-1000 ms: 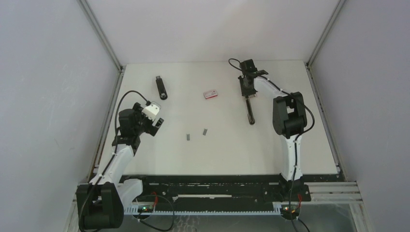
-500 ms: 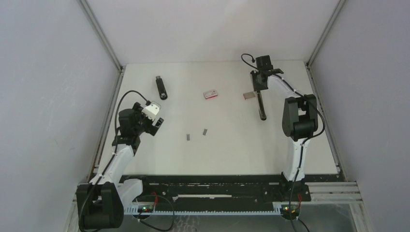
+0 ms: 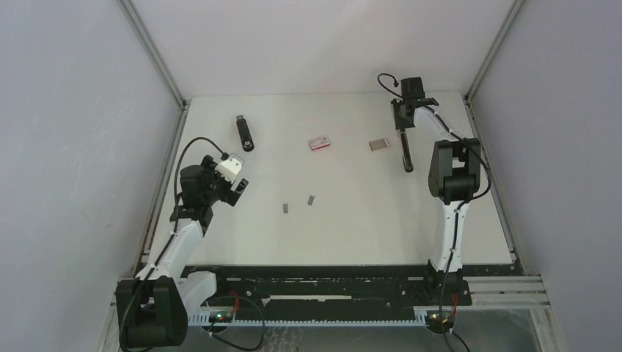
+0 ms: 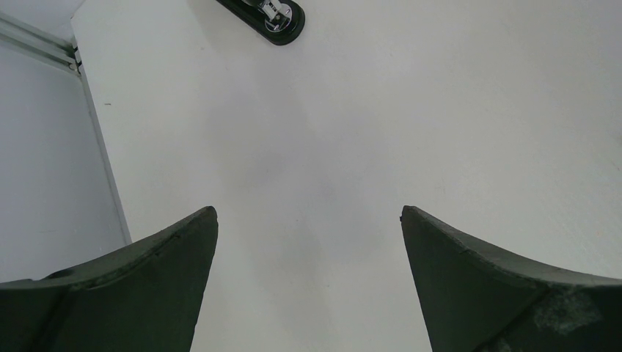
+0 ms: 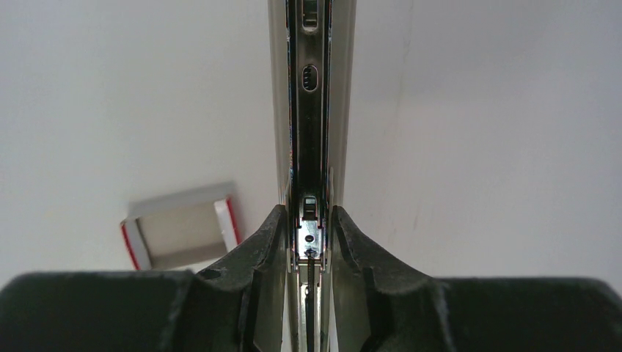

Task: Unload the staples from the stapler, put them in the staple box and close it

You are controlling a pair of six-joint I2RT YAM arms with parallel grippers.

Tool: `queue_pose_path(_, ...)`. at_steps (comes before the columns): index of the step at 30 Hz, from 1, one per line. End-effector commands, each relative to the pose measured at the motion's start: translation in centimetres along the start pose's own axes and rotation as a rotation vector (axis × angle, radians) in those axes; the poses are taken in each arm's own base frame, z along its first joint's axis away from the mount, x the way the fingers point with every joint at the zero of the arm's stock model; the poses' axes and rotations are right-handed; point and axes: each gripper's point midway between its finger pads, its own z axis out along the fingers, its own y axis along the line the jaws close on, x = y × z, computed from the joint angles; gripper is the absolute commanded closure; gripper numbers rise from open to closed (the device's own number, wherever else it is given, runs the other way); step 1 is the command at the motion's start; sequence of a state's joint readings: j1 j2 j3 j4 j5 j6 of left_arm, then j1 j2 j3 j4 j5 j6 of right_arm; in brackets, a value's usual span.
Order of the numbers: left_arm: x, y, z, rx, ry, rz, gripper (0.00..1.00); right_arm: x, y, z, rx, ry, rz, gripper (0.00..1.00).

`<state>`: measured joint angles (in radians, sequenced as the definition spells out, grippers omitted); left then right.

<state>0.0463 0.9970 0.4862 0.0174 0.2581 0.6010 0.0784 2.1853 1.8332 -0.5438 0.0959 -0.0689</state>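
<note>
The long black stapler hangs above the bare table. It would drop if I opened now, so my right gripper should lower it about 4 cm and move it outward about 4 cm first, then let go.
My right gripper is shut on a long black stapler at the table's back right. The right wrist view looks down the stapler's open shiny metal channel between my fingers. Two short grey strips of staples lie side by side on the table's middle. My left gripper hovers open over bare table at the left, with nothing between its fingers. A second black stapler lies beyond it at the back left.
A small red-and-white box lies at the back centre. An open red-and-white box tray lies just left of the held stapler. Grey walls close in the table on three sides.
My right arm has carried the stapler to the right and toward the back wall. The open box tray now shows on the table beside it. The left arm has not moved.
</note>
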Motion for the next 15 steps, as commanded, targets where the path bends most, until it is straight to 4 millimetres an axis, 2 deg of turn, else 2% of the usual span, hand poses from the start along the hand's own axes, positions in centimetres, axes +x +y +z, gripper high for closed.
queue_pose_path(1,0.0,-0.1,0.1,0.002,-0.018,-0.004,0.0,-3.6,-1.2,0.1,0.02,-0.09,0.006,1.0)
queue_pose_path(6,0.0,-0.2,0.1,0.007,-0.017,-0.003,0.0,-3.8,-1.9,1.8,0.041,-0.077,0.012,1.0)
queue_pose_path(15,0.1,-0.2,0.1,0.01,-0.017,0.004,0.0,-4.1,-2.1,3.8,0.034,-0.068,0.037,1.0)
